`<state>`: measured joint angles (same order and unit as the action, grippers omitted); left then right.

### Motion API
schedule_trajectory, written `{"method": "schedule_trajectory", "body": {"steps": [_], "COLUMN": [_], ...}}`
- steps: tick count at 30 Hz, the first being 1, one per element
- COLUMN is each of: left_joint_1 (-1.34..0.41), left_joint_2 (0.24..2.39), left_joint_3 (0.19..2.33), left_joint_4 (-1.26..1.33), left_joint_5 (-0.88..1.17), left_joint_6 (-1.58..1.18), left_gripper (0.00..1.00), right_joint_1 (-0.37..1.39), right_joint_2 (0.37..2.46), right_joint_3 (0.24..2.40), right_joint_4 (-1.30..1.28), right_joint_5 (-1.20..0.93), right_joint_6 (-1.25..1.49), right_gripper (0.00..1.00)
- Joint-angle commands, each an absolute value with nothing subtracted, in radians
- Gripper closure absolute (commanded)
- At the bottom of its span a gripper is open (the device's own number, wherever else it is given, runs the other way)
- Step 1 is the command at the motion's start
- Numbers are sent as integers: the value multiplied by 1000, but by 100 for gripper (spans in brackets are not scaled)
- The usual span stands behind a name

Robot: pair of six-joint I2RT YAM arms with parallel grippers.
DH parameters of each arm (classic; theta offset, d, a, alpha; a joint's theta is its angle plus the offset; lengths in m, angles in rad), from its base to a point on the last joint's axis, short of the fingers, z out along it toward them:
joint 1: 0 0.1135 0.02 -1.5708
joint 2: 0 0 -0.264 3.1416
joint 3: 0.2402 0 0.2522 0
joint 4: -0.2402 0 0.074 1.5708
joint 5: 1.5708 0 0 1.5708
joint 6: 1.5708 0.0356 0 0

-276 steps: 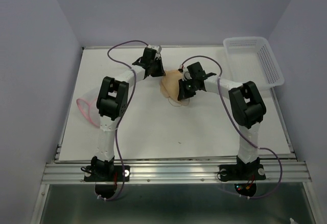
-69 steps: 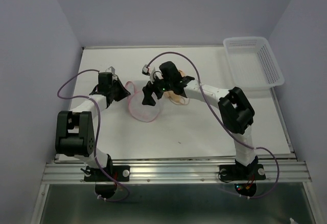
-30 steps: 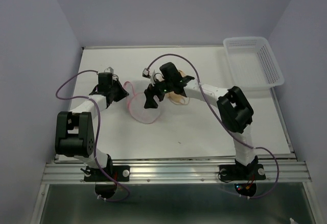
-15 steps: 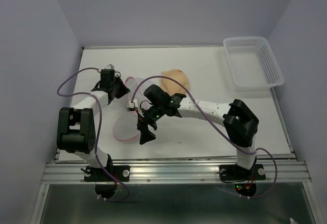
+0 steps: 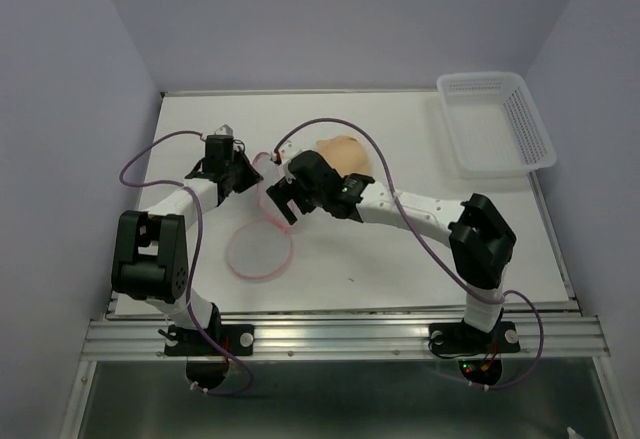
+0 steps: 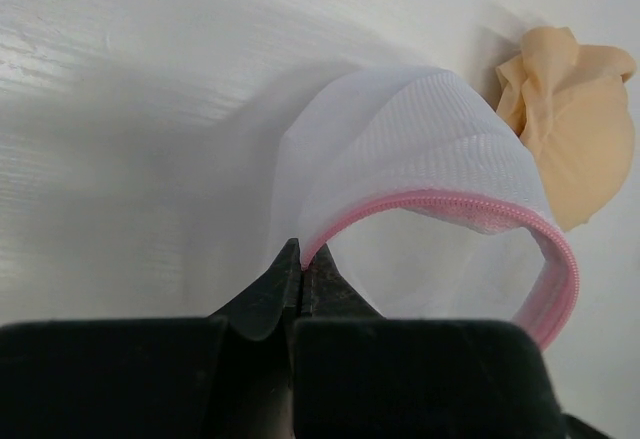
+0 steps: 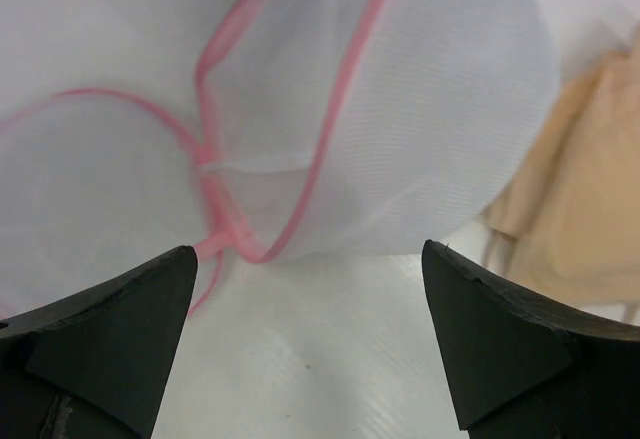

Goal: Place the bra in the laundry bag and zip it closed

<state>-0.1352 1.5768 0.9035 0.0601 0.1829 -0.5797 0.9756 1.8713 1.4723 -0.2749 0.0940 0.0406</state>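
Observation:
My right gripper should next grab the bag's pink zipper rim opposite my left gripper. This will spread the laundry bag's opening for the bra.
The laundry bag is white mesh with a pink zipper rim. It lies stretched on the table, its round lid flap toward the near edge. My left gripper is shut on the bag's far rim; in the left wrist view the pink zipper runs out from the pinched jaws. The tan bra lies behind the bag, apart from both grippers, and shows at the right of each wrist view. My right gripper hangs open just above the bag's mesh, holding nothing.
A white lattice basket stands at the table's back right corner. Purple cables loop over both arms. The table's left edge is near the left arm's elbow.
The right gripper swung toward the near edge and came back up beside the left gripper, now open. The bag is now drawn out, its pink-edged lid lying open nearer the front. The left grip held.

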Motion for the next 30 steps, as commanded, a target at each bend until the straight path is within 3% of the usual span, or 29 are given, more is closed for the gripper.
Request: {"method": "schedule_trajectory", "body": {"steps": [1, 4, 7, 8, 9, 11, 14, 15, 18, 21, 28, 30], "left_joint_1": [-155, -161, -163, -163, -164, -164, -164, -163, -164, -166, -207, -218], "left_joint_2": [1497, 1485, 1471, 1471, 1471, 1477, 1491, 1493, 1491, 1433, 1264, 1243], "left_joint_3": [891, 894, 896, 894, 890, 888, 890, 893, 920, 962, 1070, 1100], "left_joint_4": [64, 42, 19, 17, 17, 11, 2, 2, -64, -142, -224, -256], "left_joint_5": [164, 146, 127, 123, 120, 109, 104, 95, 46, 14, 12, -55], "left_joint_6": [-598, -600, -597, -594, -589, -584, -574, -569, -569, -566, -563, -554], "left_gripper": [100, 100, 100, 100, 100, 100, 100, 100, 100, 100, 100, 91], "right_joint_1": [963, 963, 954, 954, 954, 954, 954, 954, 954, 954, 954, 954], "right_joint_2": [1917, 1971, 2025, 2029, 2032, 2036, 2048, 2033, 1981, 1863, 1723, 1692], "right_joint_3": [1549, 1571, 1577, 1569, 1554, 1552, 1555, 1552, 1517, 1499, 1549, 1562], "right_joint_4": [-181, -126, -54, -22, 42, 67, 72, 66, 58, 35, 3, -44], "right_joint_5": [390, 396, 393, 400, 429, 462, 555, 590, 604, 600, 487, 469], "right_joint_6": [107, 113, 107, 101, 92, 87, 84, 83, 78, 65, 37, 64], "right_gripper": [0, 0, 10, 15, 27, 35, 62, 76, 89, 99, 99, 99]}}
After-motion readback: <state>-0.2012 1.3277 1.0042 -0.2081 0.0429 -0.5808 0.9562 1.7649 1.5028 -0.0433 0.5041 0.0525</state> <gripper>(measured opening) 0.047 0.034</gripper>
